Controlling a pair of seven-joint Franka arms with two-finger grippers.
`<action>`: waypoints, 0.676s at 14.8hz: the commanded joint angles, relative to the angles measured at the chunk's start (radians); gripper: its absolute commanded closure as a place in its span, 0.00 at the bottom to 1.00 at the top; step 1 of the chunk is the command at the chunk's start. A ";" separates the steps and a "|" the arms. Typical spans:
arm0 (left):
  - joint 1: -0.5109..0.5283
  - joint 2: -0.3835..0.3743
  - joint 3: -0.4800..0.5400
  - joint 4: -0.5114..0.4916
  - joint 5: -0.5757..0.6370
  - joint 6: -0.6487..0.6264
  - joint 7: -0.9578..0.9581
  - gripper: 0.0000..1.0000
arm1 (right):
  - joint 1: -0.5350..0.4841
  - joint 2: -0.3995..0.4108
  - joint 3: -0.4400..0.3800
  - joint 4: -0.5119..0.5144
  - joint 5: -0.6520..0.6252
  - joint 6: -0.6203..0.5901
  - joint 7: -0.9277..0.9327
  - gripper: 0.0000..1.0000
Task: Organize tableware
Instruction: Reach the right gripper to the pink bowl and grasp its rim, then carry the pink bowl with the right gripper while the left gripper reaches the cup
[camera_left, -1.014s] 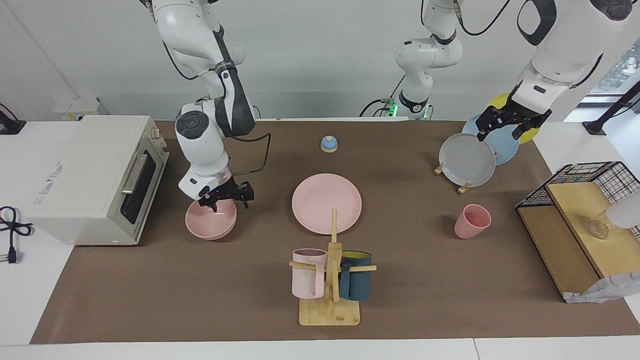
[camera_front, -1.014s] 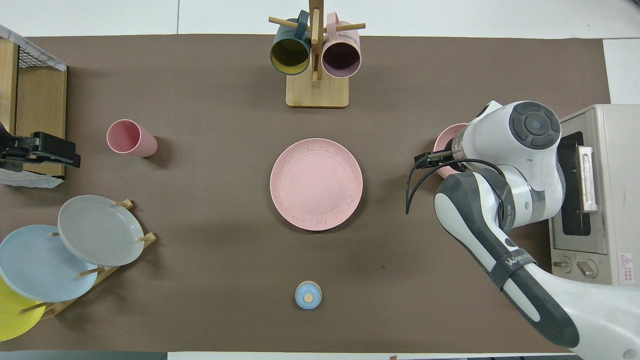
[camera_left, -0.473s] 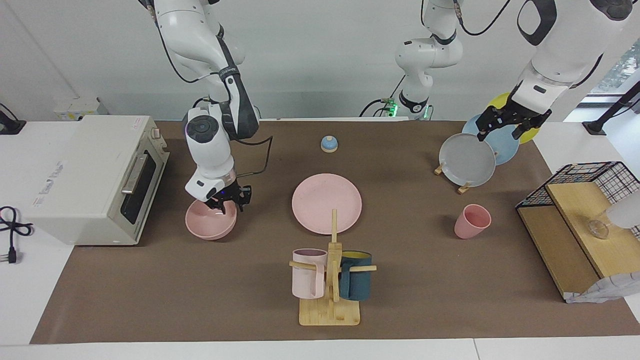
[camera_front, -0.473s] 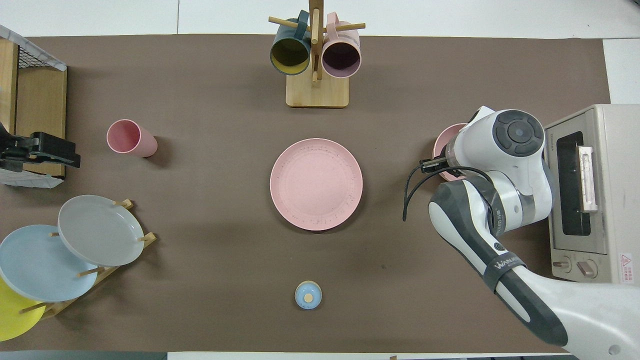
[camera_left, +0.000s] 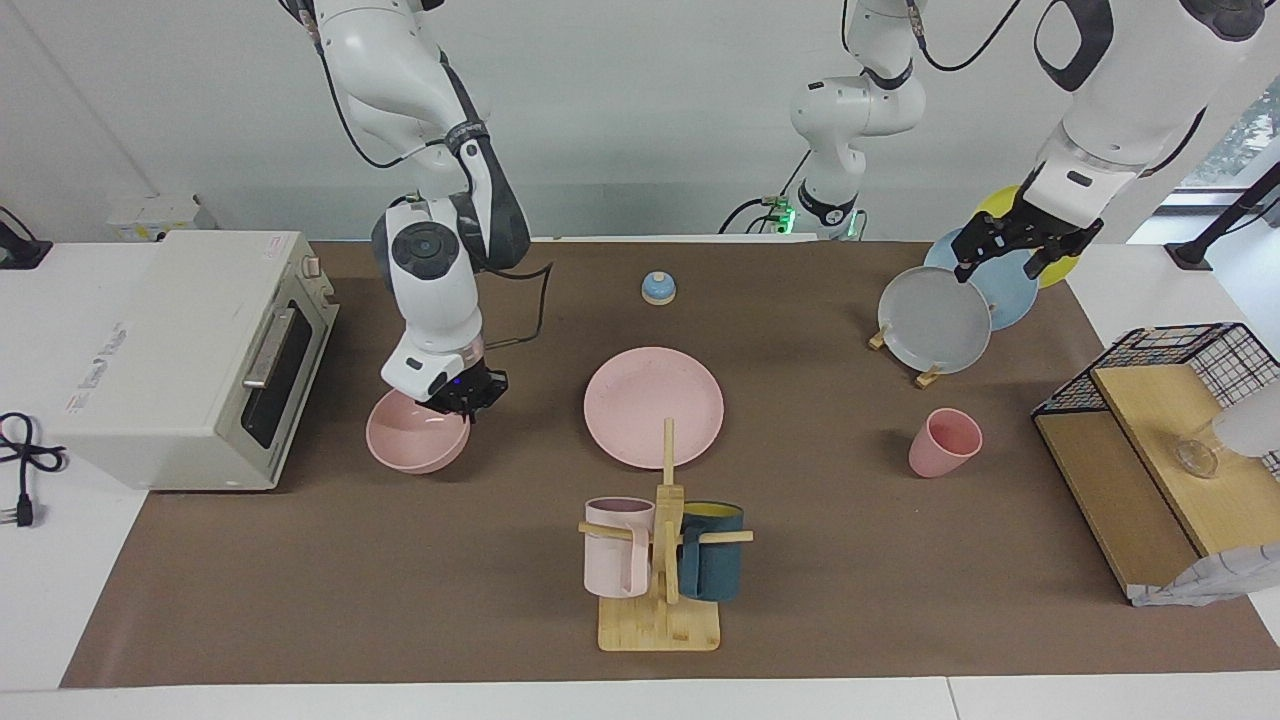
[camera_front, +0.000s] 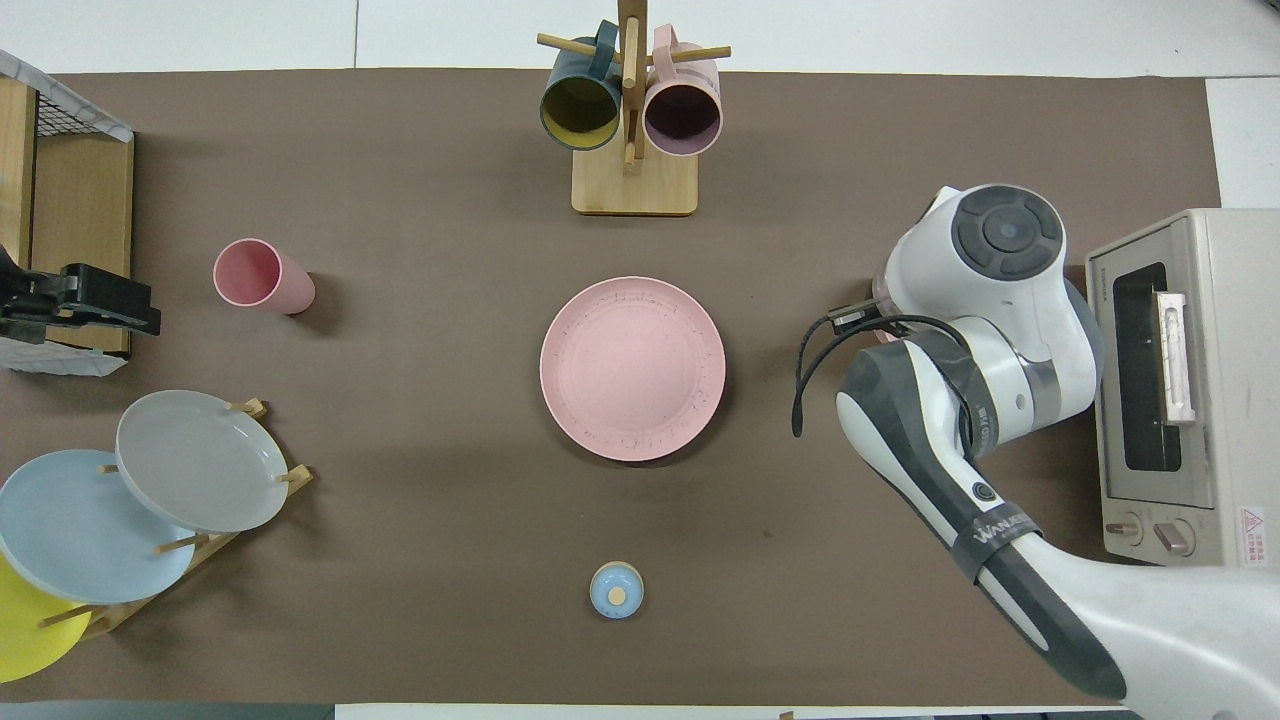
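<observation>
I should grab the pink cup by its rim (camera_front: 270, 250) with my left gripper next, so the cup's base stays free and I can stack it over the pink plate (camera_front: 632, 368).
The pink bowl (camera_left: 415, 434) is beside the toaster oven, at the right arm's end of the table. My right gripper (camera_left: 463, 394) is shut on the bowl's rim on the side toward the plate and holds the bowl tilted, slightly raised. In the overhead view the right arm hides the bowl. The pink plate (camera_left: 654, 407) lies flat at the table's middle and shows in the overhead view too (camera_front: 632, 368). The pink cup (camera_left: 943, 442) stands toward the left arm's end (camera_front: 262, 275). My left gripper (camera_left: 1012, 252) waits open over the plate rack.
A toaster oven (camera_left: 190, 350) stands at the right arm's end. A mug tree (camera_left: 662, 560) with a pale pink and a teal mug stands farther out than the plate. A rack holds the grey plate (camera_left: 933, 320), a blue one and a yellow one. A blue bell (camera_left: 658, 288). A wire-and-wood shelf (camera_left: 1150, 450).
My right gripper turned at the wrist, closed on the bowl's rim and tipped the bowl up slightly. The left arm has not moved.
</observation>
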 joint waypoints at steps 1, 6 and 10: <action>0.003 -0.004 -0.001 -0.004 0.007 0.044 0.001 0.00 | 0.124 0.108 0.020 0.261 -0.015 -0.182 0.201 1.00; 0.002 0.192 -0.001 0.017 -0.003 0.212 0.005 0.00 | 0.364 0.281 0.033 0.503 -0.022 -0.241 0.561 1.00; -0.006 0.304 -0.001 -0.016 -0.003 0.364 0.001 0.00 | 0.428 0.330 0.036 0.498 -0.017 -0.094 0.708 1.00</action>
